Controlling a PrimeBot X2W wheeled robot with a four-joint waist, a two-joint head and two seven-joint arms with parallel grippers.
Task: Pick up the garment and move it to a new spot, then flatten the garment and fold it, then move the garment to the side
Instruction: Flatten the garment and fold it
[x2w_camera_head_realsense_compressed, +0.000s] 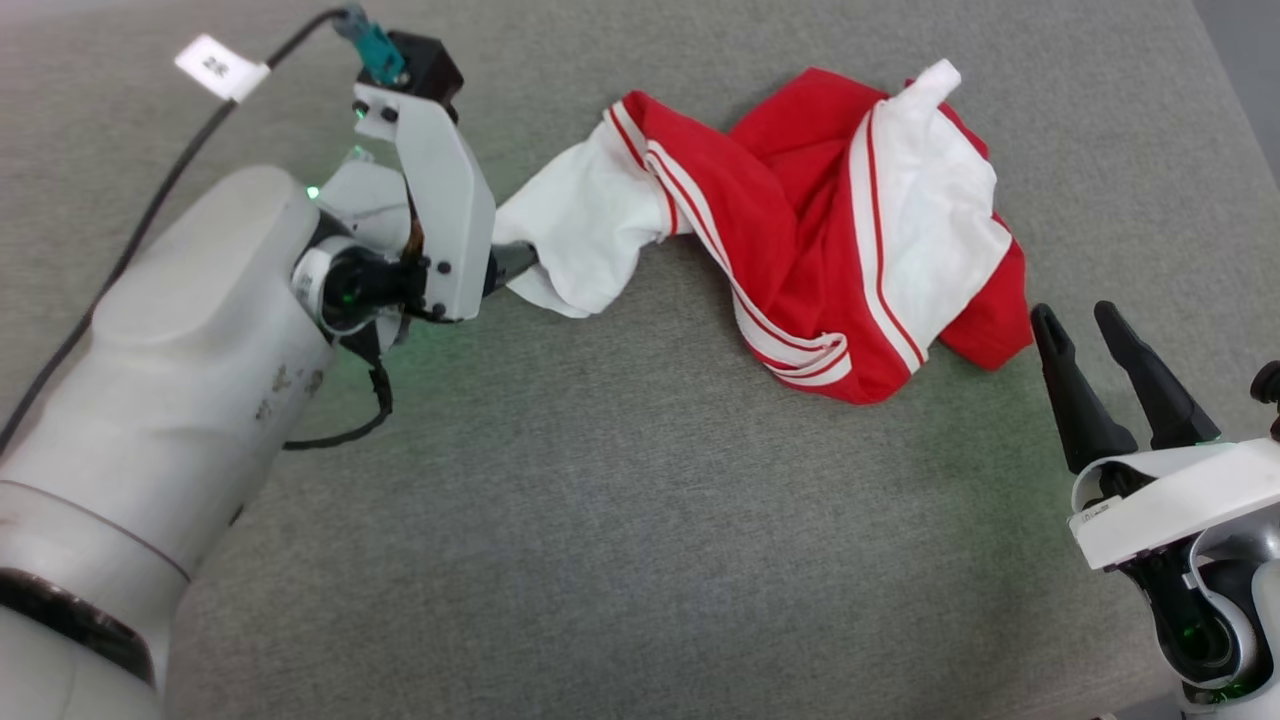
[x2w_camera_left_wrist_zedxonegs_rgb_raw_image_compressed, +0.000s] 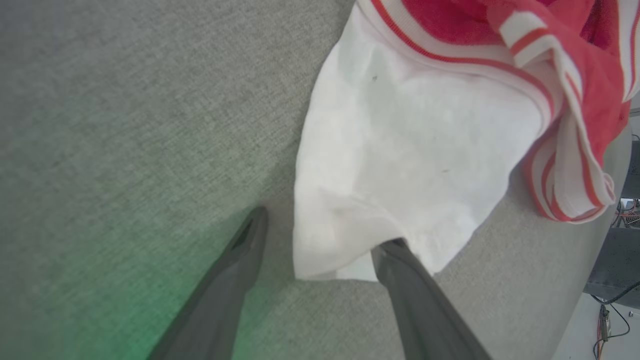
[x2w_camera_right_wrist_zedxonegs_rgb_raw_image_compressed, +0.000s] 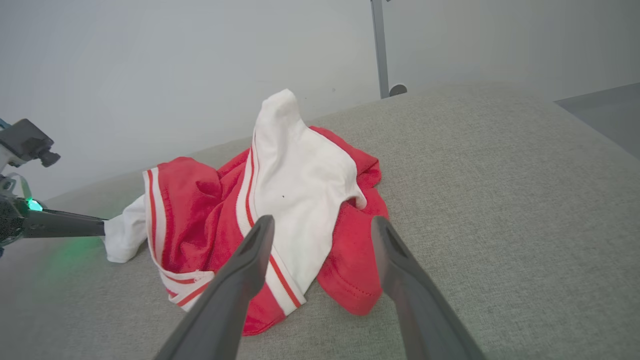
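Observation:
The robot should next use its left gripper to pick up the garment by the raised hem of its white sleeve (x2w_camera_head_realsense_compressed: 529, 260), since the rest of that sleeve (x2w_camera_head_realsense_compressed: 600, 216) is lying flat on the surface.
The garment (x2w_camera_head_realsense_compressed: 800, 230) lies crumpled on the grey cloth surface, red with white sleeves and striped bands. One white sleeve (x2w_camera_head_realsense_compressed: 580, 230) stretches out toward my left gripper (x2w_camera_head_realsense_compressed: 520, 265). In the left wrist view the left gripper (x2w_camera_left_wrist_zedxonegs_rgb_raw_image_compressed: 325, 230) stands open, the sleeve's edge (x2w_camera_left_wrist_zedxonegs_rgb_raw_image_compressed: 400, 165) reaching between its fingers and draping over one fingertip. My right gripper (x2w_camera_head_realsense_compressed: 1078, 318) is open just right of the garment's red corner, not touching it. In the right wrist view the right gripper (x2w_camera_right_wrist_zedxonegs_rgb_raw_image_compressed: 322, 222) points at the garment (x2w_camera_right_wrist_zedxonegs_rgb_raw_image_compressed: 300, 195) from close by.
The grey padded surface (x2w_camera_head_realsense_compressed: 600, 550) spreads wide toward me. A black cable (x2w_camera_head_realsense_compressed: 150, 210) with a white tag (x2w_camera_head_realsense_compressed: 222, 67) runs along the upper left. The surface's edge (x2w_camera_head_realsense_compressed: 1230, 90) shows at the upper right. A metal pole (x2w_camera_right_wrist_zedxonegs_rgb_raw_image_compressed: 380, 50) stands behind, before a pale wall.

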